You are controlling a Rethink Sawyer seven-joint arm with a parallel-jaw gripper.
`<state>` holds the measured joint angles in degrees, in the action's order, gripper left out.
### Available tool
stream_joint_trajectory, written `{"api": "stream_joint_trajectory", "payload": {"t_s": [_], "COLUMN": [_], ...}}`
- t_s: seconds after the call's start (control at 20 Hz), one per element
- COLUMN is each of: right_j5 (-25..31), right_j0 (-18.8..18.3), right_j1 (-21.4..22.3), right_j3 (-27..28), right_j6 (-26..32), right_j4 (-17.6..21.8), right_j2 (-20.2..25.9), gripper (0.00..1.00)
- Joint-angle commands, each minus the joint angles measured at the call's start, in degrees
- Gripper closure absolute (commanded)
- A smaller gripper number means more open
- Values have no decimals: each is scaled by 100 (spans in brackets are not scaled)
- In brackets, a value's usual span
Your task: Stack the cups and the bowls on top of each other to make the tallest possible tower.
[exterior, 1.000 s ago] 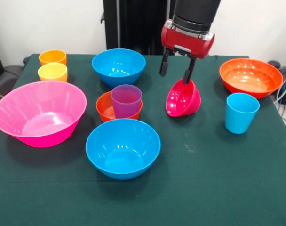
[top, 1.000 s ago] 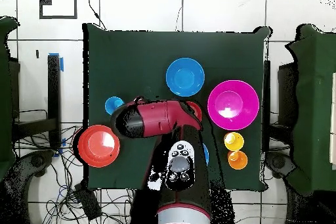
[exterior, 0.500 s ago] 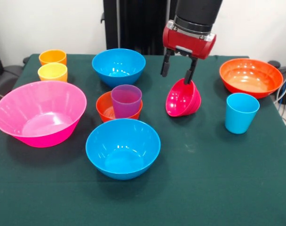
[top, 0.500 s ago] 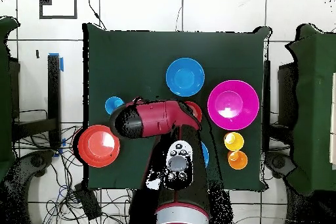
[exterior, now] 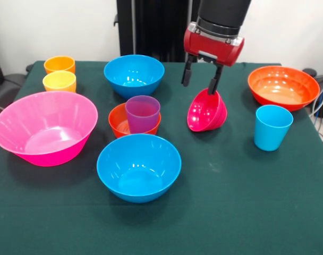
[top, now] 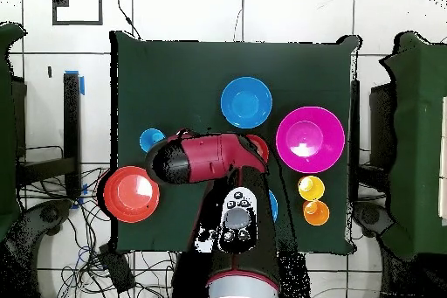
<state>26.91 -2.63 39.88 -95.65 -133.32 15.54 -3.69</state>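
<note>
Next, my gripper needs to set the small magenta-red bowl (exterior: 205,111) upright and move clear; it's too early to grab it by its rim (exterior: 201,94) to build the tower.
My gripper (exterior: 200,79) hangs open above the small magenta-red bowl (exterior: 205,111), which lies tipped on its side on the table. One fingertip (exterior: 213,86) touches its upper rim. The purple cup (exterior: 142,113) stands inside the small orange bowl (exterior: 119,122). One blue bowl (exterior: 138,167) is near the front and another (exterior: 134,75) at the back. The large pink bowl (exterior: 43,127) is at the left, the orange-red bowl (exterior: 282,87) at the right. The light blue cup (exterior: 272,127) stands alone. The orange cup (exterior: 59,65) and yellow cup (exterior: 59,81) stand at the back left. In the overhead view the arm (top: 205,156) hides the gripper.
The table has a dark green cloth (exterior: 241,202). The black pedestal (exterior: 151,26) stands behind the table. In the overhead view, cables (top: 96,255) lie on the floor beside the robot's base.
The gripper has stayed at the same height over the last second. The magenta-red bowl stays tipped in the same place.
</note>
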Motion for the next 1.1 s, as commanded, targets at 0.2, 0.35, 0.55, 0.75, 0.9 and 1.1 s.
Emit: {"api": "stream_joint_trajectory", "payload": {"t_s": [0.2,0.35,0.55,0.75,0.9,1.1], "right_j5": [-57,-262,-687,-715,-794,-862], "right_j0": [-150,-128,-89,35,96,255], "right_j1": [-335,-537,-898,-1178,-1261,-1279], "right_j3": [-155,-335,-379,-218,-339,-645], "right_j6": [106,-160,-436,-566,-729,-1025], "right_j4": [174,20,-46,-42,-166,-383], "right_j2": [471,557,579,382,338,256], "gripper": [0,0,0,0,0,0]}}
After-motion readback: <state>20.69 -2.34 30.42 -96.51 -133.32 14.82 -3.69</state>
